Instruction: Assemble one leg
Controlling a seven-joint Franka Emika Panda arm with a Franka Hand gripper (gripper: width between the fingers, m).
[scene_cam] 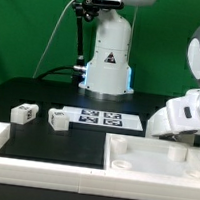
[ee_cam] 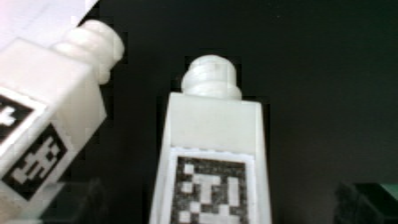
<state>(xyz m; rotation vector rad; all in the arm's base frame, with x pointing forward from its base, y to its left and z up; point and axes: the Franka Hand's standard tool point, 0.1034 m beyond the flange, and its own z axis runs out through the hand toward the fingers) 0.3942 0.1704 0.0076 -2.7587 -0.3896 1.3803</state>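
My fingers are beside the tagged section of the white leg (ee_cam: 212, 188), so they would hold that section if I closed now.
In the wrist view a white leg (ee_cam: 217, 140) with a knobbed tip and a black-and-white tag lies lengthwise on the black table, right under my gripper (ee_cam: 217, 212). Two dim dark fingertips show near the frame's lower corners, well apart from the leg, so the jaws stand open with the leg between them and untouched. A second leg (ee_cam: 54, 100) lies beside it, tilted. In the exterior view two more legs (scene_cam: 24, 113) (scene_cam: 58, 118) lie at the left. The arm's white wrist (scene_cam: 182, 115) hangs low at the right and hides the gripper and the legs under it.
The large white recessed panel (scene_cam: 152, 154) lies in front of the arm at the exterior view's right. A white frame piece (scene_cam: 5, 143) lies at the front left. The marker board (scene_cam: 106, 118) lies mid-table. The robot's base (scene_cam: 108, 59) stands behind.
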